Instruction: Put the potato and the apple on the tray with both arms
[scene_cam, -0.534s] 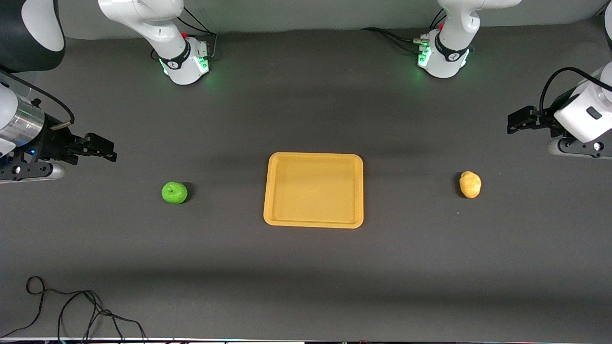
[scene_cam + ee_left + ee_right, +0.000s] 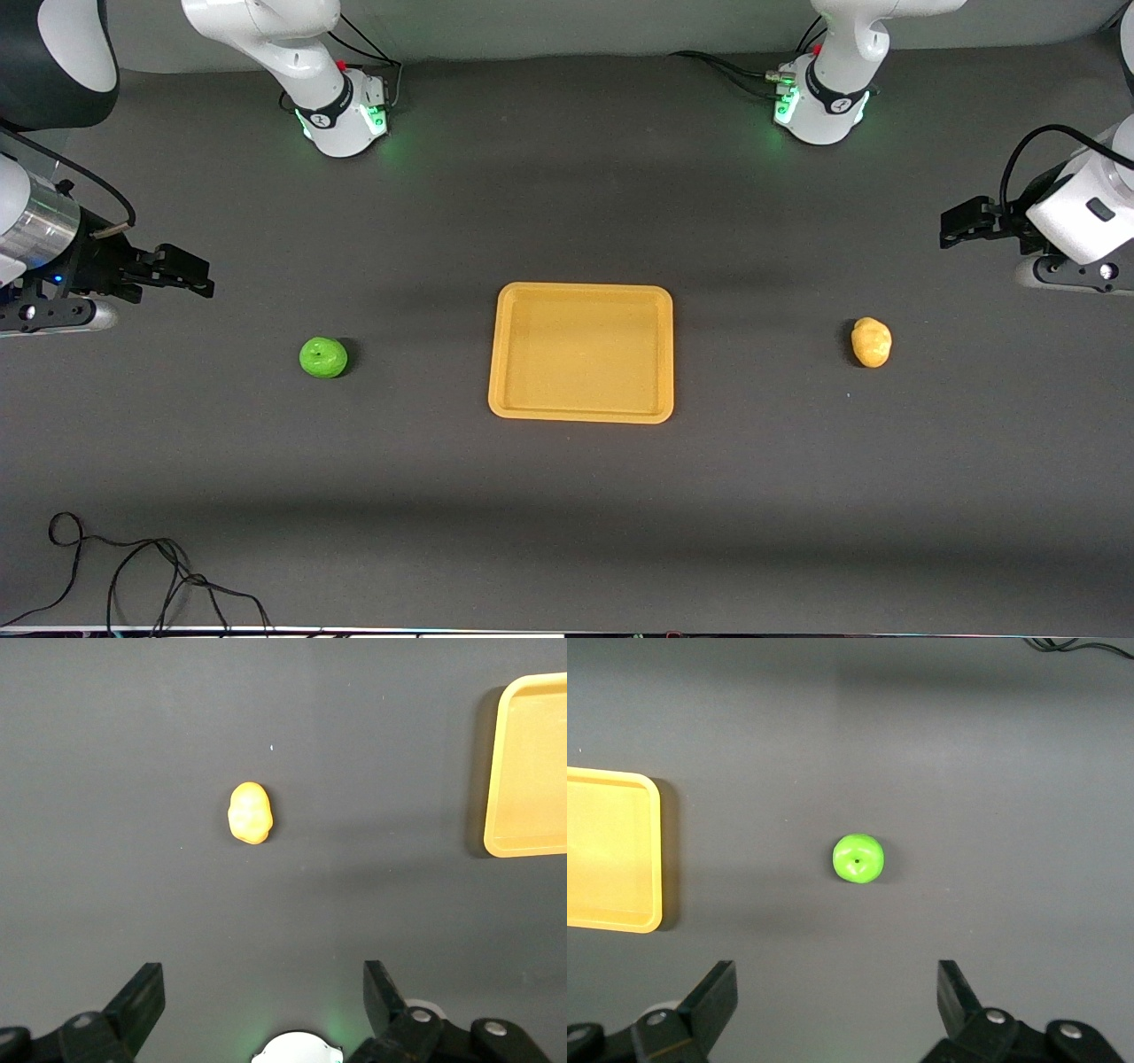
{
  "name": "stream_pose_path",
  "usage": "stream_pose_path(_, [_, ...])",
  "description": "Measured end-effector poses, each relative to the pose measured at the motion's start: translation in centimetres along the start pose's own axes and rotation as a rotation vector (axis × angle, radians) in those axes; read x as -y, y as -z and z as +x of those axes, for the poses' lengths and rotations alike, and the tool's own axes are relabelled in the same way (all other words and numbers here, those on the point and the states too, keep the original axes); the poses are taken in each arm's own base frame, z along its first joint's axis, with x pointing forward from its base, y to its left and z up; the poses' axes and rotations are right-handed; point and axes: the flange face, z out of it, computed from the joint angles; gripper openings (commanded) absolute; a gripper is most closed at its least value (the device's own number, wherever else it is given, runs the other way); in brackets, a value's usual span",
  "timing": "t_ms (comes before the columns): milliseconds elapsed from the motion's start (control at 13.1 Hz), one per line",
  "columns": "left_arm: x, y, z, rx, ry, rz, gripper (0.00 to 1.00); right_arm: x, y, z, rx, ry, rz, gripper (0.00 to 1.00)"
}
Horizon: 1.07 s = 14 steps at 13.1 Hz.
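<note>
The pale yellow potato (image 2: 871,342) needs to go on the tray (image 2: 580,409), so next my left gripper should grab the potato by its rounded sides.
The orange-yellow tray (image 2: 580,409) lies empty at the table's middle. The green apple (image 2: 323,357) sits on the table toward the right arm's end; it also shows in the right wrist view (image 2: 858,858). The pale yellow potato (image 2: 871,342) sits toward the left arm's end and shows in the left wrist view (image 2: 249,812). My right gripper (image 2: 197,276) is open and empty, up in the air over bare table beside the apple. My left gripper (image 2: 957,228) is open and empty, over bare table beside the potato. The tray's edge shows in both wrist views (image 2: 496,771) (image 2: 656,850).
The two arm bases (image 2: 341,111) (image 2: 819,102) glow green along the table's edge farthest from the front camera. A loose black cable (image 2: 142,576) lies at the near corner toward the right arm's end. Dark table surface surrounds the tray.
My right gripper has barely moved in the front view. The left arm, apple, potato and tray have not moved.
</note>
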Motion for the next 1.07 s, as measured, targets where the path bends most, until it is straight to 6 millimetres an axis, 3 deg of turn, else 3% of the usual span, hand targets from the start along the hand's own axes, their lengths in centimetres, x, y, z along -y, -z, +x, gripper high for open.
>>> stream_pose_path(305, [1.1,-0.9,0.1,0.017,0.011,-0.003,1.0,0.0,-0.9,0.0,0.016,0.003,-0.013,1.0])
stream_pose_path(534, [2.0,-4.0,1.1,0.011,0.013,-0.005,1.0,0.0,-3.5,0.5,0.014,0.004,-0.013,1.0])
stream_pose_path(686, [2.2,-8.4,2.2,-0.002,0.013,-0.004,1.0,0.0,-6.7,0.9,0.015,0.004,-0.013,1.0])
stream_pose_path(915, [3.1,-17.4,3.3,-0.039,0.019,-0.002,1.0,-0.1,-13.0,1.6,0.073,-0.002,-0.014,1.0])
stream_pose_path(1068, [4.6,-22.3,3.4,-0.062,0.016,-0.003,1.0,-0.3,-15.4,2.5,0.08,-0.008,-0.013,1.0])
